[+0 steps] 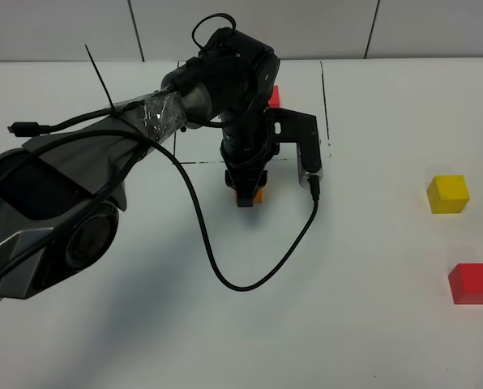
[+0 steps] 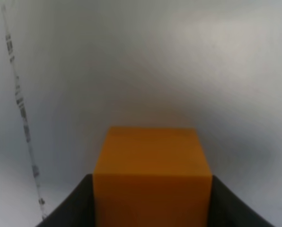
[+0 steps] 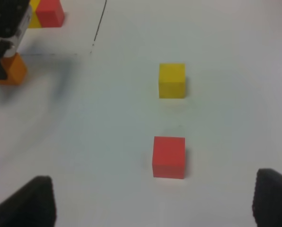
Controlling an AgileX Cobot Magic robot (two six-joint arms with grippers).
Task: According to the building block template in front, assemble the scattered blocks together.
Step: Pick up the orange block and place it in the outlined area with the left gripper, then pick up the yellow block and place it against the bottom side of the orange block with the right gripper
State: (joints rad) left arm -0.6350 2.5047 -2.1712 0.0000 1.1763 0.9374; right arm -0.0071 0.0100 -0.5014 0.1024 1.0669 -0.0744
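I should open my left gripper now, since the orange block (image 1: pixel 250 194) (image 2: pixel 153 170) sits low on the tabletop in front of the black outline and would stay there.
My left gripper (image 1: pixel 247 197) is shut on the orange block (image 1: pixel 250 194), just in front of the template's black outline (image 1: pixel 324 105). In the left wrist view the orange block (image 2: pixel 153 170) fills the gap between the dark fingers (image 2: pixel 70 208). The arm hides most of the template; its red cube (image 1: pixel 274 96) and part of a yellow cube show in the right wrist view. The loose yellow block (image 1: pixel 448 194) and red block (image 1: pixel 472 283) lie far right. In the right wrist view my right gripper (image 3: pixel 155 201) stands open and empty, well away from the red block (image 3: pixel 169 157), with the yellow block (image 3: pixel 172 80) beyond.
The left arm (image 1: pixel 79 194) and its black cable (image 1: pixel 225 275) lie across the left and middle of the white table (image 1: pixel 371 340). A grey wall (image 1: pixel 306 28) runs along the back edge.
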